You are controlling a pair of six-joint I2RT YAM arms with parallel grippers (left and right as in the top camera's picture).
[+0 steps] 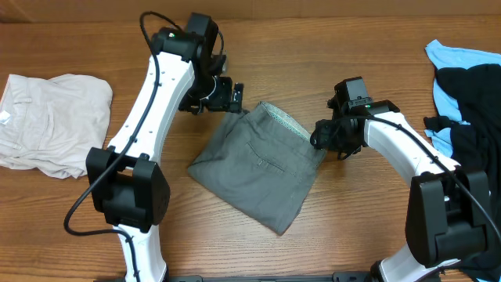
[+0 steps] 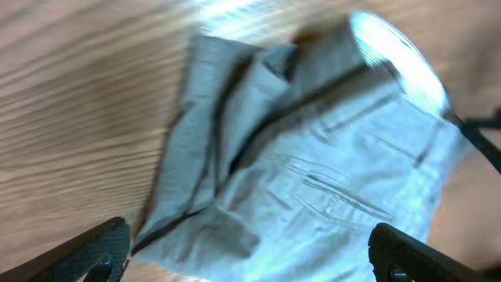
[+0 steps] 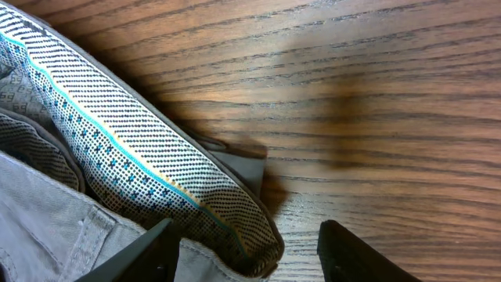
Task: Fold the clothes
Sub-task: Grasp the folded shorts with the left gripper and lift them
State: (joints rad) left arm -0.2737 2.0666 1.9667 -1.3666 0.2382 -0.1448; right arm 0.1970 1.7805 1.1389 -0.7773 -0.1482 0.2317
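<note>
I should next use my left gripper to grab the folded grey shorts by their top corner (image 1: 238, 118) (image 2: 230, 64). The body of the shorts will then trail flat, so I can lay them onto the cream garment.
The grey shorts (image 1: 254, 168) lie folded into a tilted rectangle in the middle of the table, waistband with its pale dotted inside (image 1: 286, 121) at the upper right. My left gripper (image 1: 235, 99) is open just above the shorts' top corner; in the left wrist view the shorts (image 2: 313, 180) fill the space between its spread fingers (image 2: 250, 258). My right gripper (image 1: 322, 139) is open at the shorts' right corner; in the right wrist view its fingers (image 3: 246, 254) straddle the waistband end (image 3: 156, 164), one finger over the cloth, one over bare wood.
A cream garment (image 1: 51, 121) lies at the left edge of the table. A pile of black (image 1: 470, 110) and light-blue (image 1: 462, 55) garments lies at the right edge. Wooden tabletop (image 1: 368, 211) surrounds the shorts.
</note>
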